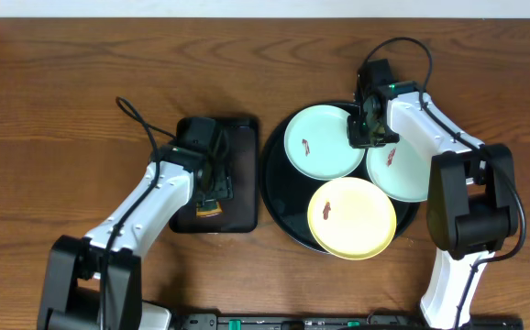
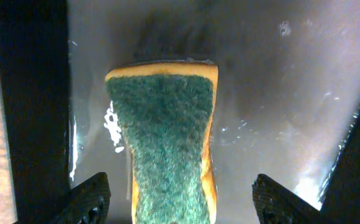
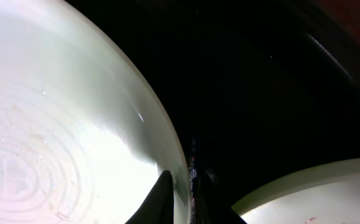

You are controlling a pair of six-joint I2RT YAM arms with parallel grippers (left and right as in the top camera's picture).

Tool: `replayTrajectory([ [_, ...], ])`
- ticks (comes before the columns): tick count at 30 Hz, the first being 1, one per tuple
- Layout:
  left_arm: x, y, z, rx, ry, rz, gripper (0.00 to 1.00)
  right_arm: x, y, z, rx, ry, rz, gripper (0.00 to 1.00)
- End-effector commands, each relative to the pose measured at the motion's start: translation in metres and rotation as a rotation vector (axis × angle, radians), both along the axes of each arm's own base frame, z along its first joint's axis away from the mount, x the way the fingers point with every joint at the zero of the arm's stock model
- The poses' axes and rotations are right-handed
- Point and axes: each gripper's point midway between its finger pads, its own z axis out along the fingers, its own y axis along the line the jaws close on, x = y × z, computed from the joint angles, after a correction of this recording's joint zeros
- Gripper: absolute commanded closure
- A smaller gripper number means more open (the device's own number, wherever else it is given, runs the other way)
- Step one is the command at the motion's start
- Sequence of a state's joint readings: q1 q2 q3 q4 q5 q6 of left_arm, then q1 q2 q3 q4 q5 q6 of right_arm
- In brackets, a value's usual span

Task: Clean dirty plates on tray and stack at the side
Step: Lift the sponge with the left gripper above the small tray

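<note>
My left gripper should next take hold of the sponge across its narrow middle (image 2: 169, 168) with the green side up, so the sponge's yellow bottom stays free to clean the plate.
Three dirty plates lie on the round black tray (image 1: 279, 197), each with a brown smear: a mint one at the left (image 1: 320, 142), a mint one at the right (image 1: 403, 174), and a yellow one in front (image 1: 352, 218). My right gripper (image 1: 364, 128) is shut on the right rim of the left mint plate (image 3: 61, 124), one finger above and one below (image 3: 183, 193). The other mint plate (image 3: 317, 193) shows at the lower right over the tray (image 3: 261, 74). My left gripper (image 1: 208, 197) is open, its fingers (image 2: 180, 205) either side of a green-and-yellow sponge (image 2: 167, 149).
The sponge (image 1: 209, 210) lies on a smaller rectangular black tray (image 1: 242, 174), wet and glossy in the left wrist view (image 2: 279, 93), just left of the round tray. Brown wooden table (image 1: 63, 110) surrounds both trays.
</note>
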State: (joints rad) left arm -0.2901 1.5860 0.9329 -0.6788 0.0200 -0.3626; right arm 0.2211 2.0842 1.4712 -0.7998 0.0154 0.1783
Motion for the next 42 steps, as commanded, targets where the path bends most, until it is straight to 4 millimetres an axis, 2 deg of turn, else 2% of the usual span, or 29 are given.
replayTrajectory([
  [1, 0.006, 0.000, -0.005, 0.015, 0.000, -0.006, 0.27, -0.005, -0.001, -0.006, -0.010, 0.019, 0.002, 0.89],
  [6, 0.009, -0.001, -0.020, 0.021, 0.023, -0.005, 0.43, -0.005, -0.001, -0.006, -0.010, 0.019, 0.002, 0.89],
  [10, 0.013, -0.002, -0.024, 0.020, 0.017, -0.004, 0.49, -0.005, -0.001, -0.006, -0.010, 0.019, 0.002, 0.89],
  [14, 0.018, 0.006, -0.019, 0.063, -0.018, 0.005, 0.49, -0.005, -0.001, -0.006, -0.010, 0.019, 0.002, 0.88],
  [20, 0.021, 0.005, -0.009, 0.052, -0.050, 0.009, 0.49, -0.005, -0.001, -0.006, -0.010, 0.019, 0.002, 0.88],
  [30, 0.018, 0.006, -0.010, 0.056, -0.039, 0.008, 0.49, -0.005, -0.001, -0.006, -0.011, 0.020, 0.002, 0.88],
  [36, 0.006, 0.010, -0.023, 0.065, -0.011, 0.007, 0.49, -0.005, -0.001, -0.006, -0.011, 0.019, 0.003, 0.88],
  [40, 0.010, 0.010, -0.023, 0.066, -0.031, 0.009, 0.65, -0.005, -0.001, -0.006, -0.011, 0.019, 0.003, 0.88],
  [42, 0.011, 0.009, -0.023, 0.065, -0.036, 0.009, 0.76, -0.005, -0.001, -0.006, -0.011, 0.019, 0.003, 0.88],
])
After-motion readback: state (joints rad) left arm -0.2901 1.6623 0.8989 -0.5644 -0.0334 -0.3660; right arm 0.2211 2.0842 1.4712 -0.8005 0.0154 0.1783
